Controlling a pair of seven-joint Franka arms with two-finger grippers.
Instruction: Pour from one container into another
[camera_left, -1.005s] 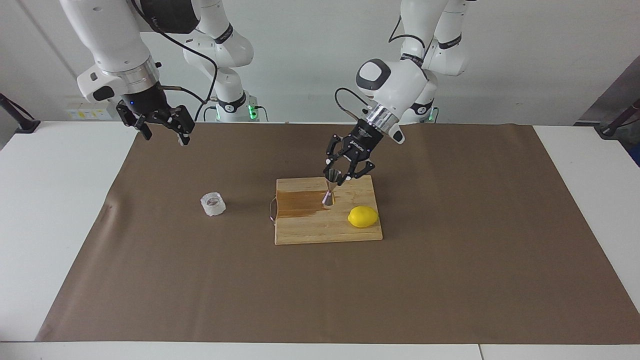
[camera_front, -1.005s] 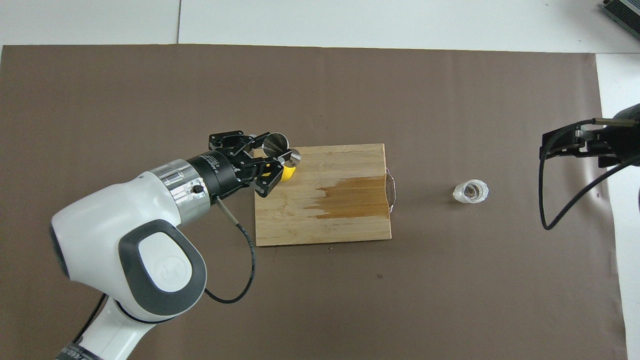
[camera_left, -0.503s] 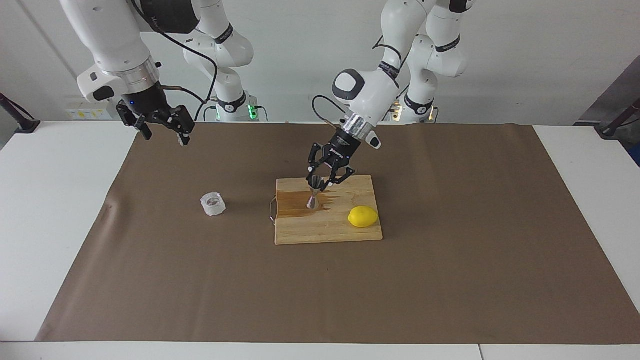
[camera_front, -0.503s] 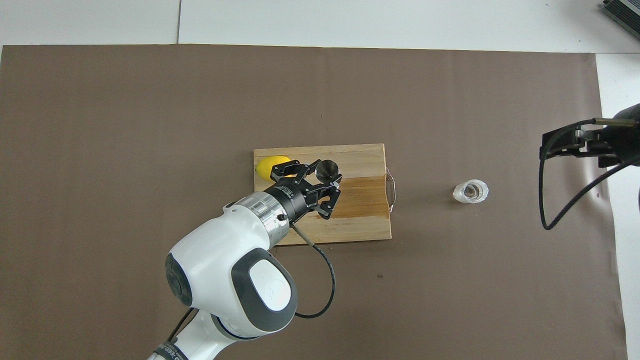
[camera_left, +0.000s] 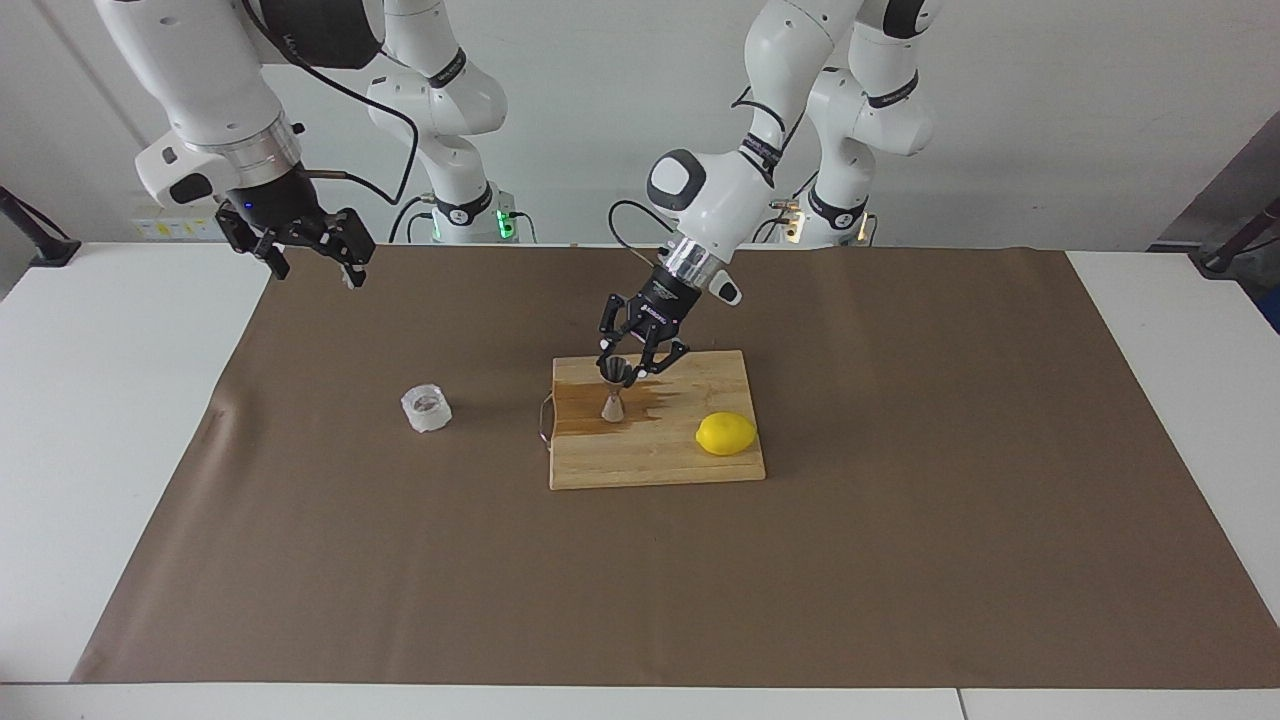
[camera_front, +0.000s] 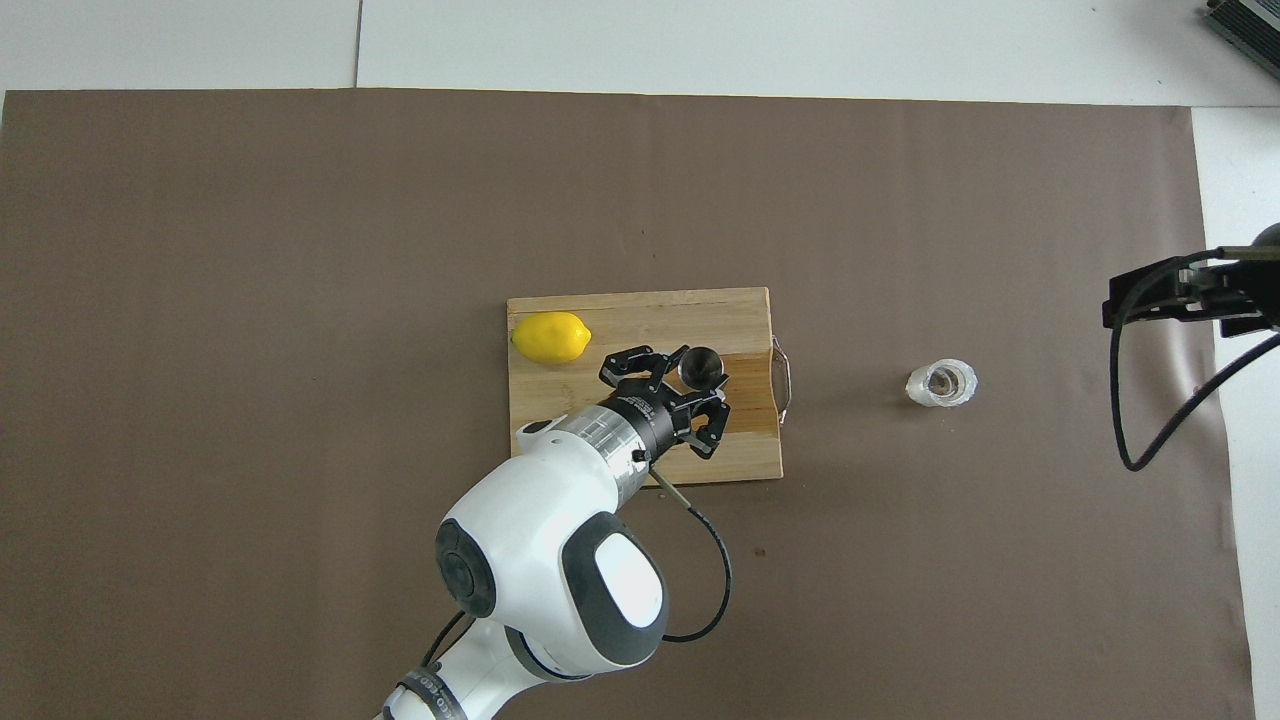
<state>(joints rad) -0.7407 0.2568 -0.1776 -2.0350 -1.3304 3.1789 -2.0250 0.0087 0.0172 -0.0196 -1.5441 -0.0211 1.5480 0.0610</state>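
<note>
I should let go of the steel jigger (camera_front: 700, 366) with my left gripper now. The jigger is upright over the stained wooden board (camera_front: 750, 408) in the overhead view, so it would stand there.
The steel jigger (camera_left: 613, 392) stands upright on or just above the dark stained part of the wooden cutting board (camera_left: 650, 462). My left gripper (camera_left: 626, 372) is shut on its upper cone; it also shows in the overhead view (camera_front: 702, 388) with the jigger (camera_front: 700, 366). The translucent ribbed plastic cup (camera_left: 426, 408) sits on the brown mat beside the board, toward the right arm's end, and shows in the overhead view (camera_front: 941, 383). My right gripper (camera_left: 305, 250) is open, empty and raised over the mat's edge; it waits.
A yellow lemon (camera_left: 726, 433) lies on the board at the corner toward the left arm's end, and shows in the overhead view (camera_front: 551, 337). The board has a metal handle (camera_front: 785, 380) on the side toward the cup. A brown mat (camera_left: 900, 520) covers the white table.
My left gripper has carried the jigger across the board toward the cup's side and brought it from tilted to upright. My right gripper has shifted slightly away from the cup.
</note>
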